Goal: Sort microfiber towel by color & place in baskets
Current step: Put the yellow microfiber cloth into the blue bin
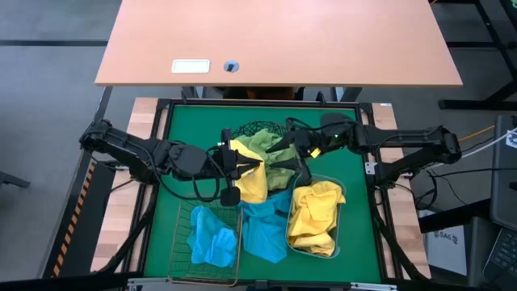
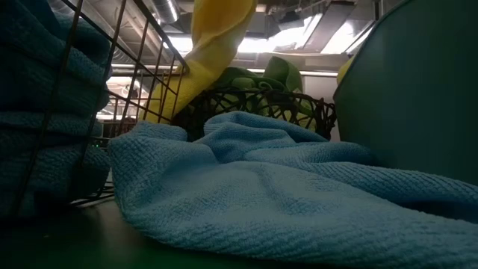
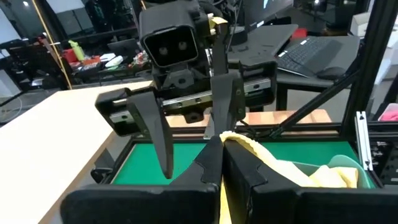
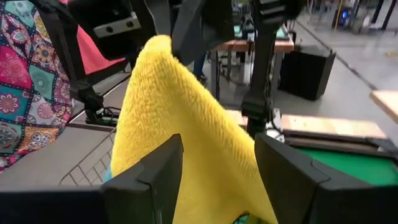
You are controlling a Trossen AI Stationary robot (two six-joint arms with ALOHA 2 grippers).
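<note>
The robot's right gripper isn't ready to close on the towel yet and should first move toward the top fold, because the yellow towel has its top fold beyond the right gripper's spread fingers.
A yellow towel hangs over the middle of the green mat, with my left gripper shut on its top. My right gripper faces it from the table's right. It is open, with a finger on each side of the hanging towel; whether they touch it I cannot tell. Green towels lie in the black mesh bowl at the far side. Blue towels fill the copper wire basket. Yellow towels fill the plastic tub. A blue towel lies on the mat between them. My left gripper pinches the yellow towel's top end between its two shut fingers. The fingers come nearly level from the table's left. The towel hangs slack below them, bunched at the hold; one layer or several does not show.
The bowl, basket and tub crowd the mat around the two grippers. The blue towel spreads over the near middle of the mat. A wooden desk stands beyond the far edge.
</note>
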